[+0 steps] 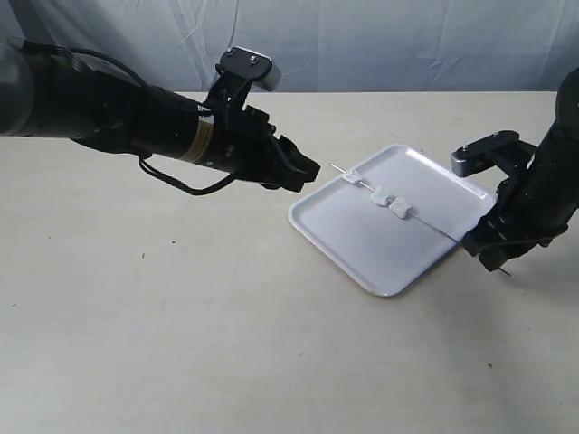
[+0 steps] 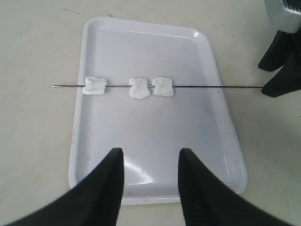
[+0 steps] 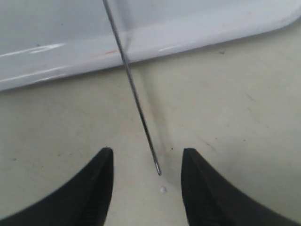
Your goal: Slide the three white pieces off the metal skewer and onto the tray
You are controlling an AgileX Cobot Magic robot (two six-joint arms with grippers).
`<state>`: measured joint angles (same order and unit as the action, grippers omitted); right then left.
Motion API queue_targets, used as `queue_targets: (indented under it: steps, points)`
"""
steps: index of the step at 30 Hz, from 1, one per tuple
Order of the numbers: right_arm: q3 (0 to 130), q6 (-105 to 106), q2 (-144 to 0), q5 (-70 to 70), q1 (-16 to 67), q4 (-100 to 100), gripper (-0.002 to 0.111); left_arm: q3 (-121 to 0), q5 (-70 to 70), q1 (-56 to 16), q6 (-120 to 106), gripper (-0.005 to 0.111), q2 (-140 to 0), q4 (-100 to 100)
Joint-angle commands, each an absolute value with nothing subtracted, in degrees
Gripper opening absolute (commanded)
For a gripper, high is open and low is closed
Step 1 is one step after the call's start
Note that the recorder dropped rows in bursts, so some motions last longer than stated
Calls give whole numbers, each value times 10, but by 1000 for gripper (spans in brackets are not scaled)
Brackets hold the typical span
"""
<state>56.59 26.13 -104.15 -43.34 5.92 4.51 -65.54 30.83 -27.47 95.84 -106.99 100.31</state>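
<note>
The metal skewer (image 1: 430, 223) has an empty end beyond the tray, and my right gripper needs to grab it there next. Then I need to slide the white pieces off.
The white tray (image 1: 362, 244) lies right of the table's middle. The thin metal skewer (image 1: 430, 223) rests across it, its tip passing the tray's far-left rim. Three white pieces (image 1: 352, 178) (image 1: 379, 200) (image 1: 399, 210) are threaded on it: one near the tip, two close together further along. In the left wrist view they (image 2: 94, 85) (image 2: 139, 88) (image 2: 163, 87) sit on the skewer (image 2: 211, 86) over the tray (image 2: 155, 136). My left gripper (image 1: 308, 172) (image 2: 150, 153) is open and empty, just left of the tray. My right gripper (image 1: 488, 253) (image 3: 147, 151) is open, with the skewer's (image 3: 134, 92) end between its fingers, untouched.
The beige table (image 1: 181, 316) stretches around the tray, with a light cloth backdrop (image 1: 407, 36) behind. A tiny white crumb (image 3: 163, 189) lies on the table just past the skewer's end. The tray's rim (image 3: 188, 28) lies ahead of the right gripper.
</note>
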Motion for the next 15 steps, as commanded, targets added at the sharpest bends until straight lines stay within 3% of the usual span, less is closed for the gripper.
queue_targets:
  steps: [1,15]
  points:
    - [568,270,-1051,-418,58,45,44,-664,311,-278,971,38,-1070,999]
    - [568,287,-1066,-414,58,42,44,-669,309,-278,971,38,-1077,999]
